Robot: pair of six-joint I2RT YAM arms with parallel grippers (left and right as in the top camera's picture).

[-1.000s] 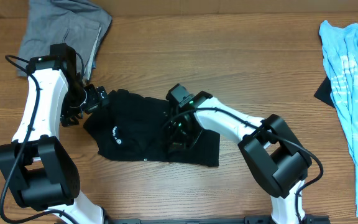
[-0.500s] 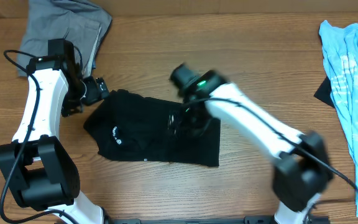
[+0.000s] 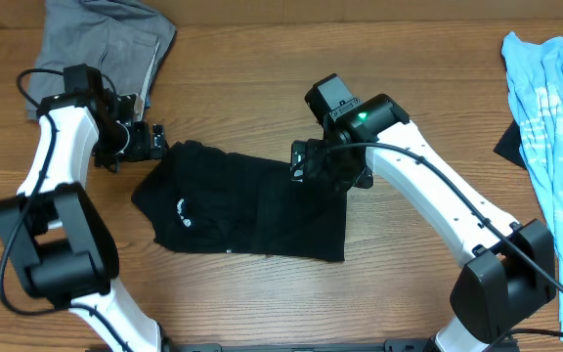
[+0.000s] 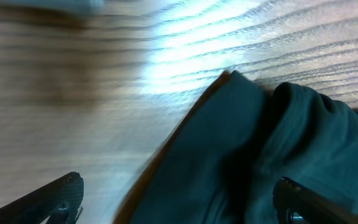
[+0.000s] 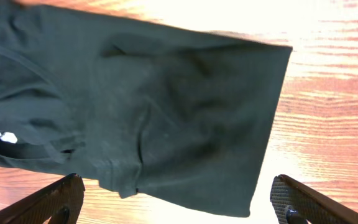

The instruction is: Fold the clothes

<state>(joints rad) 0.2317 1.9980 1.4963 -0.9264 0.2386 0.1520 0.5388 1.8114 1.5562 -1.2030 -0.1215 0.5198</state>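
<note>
I will fold the logo end of the black T-shirt [image 3: 242, 205] over the rest, so next my left gripper will grab the T-shirt by its far corner on that end.
The clothes, a black T-shirt [image 3: 242, 205], lie folded into a rough rectangle on the wooden table, with a small white logo [image 3: 184, 213] on the left part. My left gripper [image 3: 154, 142] stands open at the shirt's far left corner. In the left wrist view that corner [image 4: 260, 155] lies between the wide-apart fingertips [image 4: 58, 198], untouched. My right gripper [image 3: 325, 166] hovers open above the shirt's far right edge. In the right wrist view the shirt [image 5: 154, 106] lies flat below, with nothing between the fingers [image 5: 306, 199].
A grey folded garment [image 3: 101, 44] lies at the far left corner. A light blue printed shirt [image 3: 555, 108] lies along the right edge, with a dark piece [image 3: 509, 145] beside it. Bare wood surrounds the black shirt.
My right gripper has opened, let go of the black shirt, and lifted away toward the far right edge of it. The left gripper shifted slightly toward the far side, still open.
</note>
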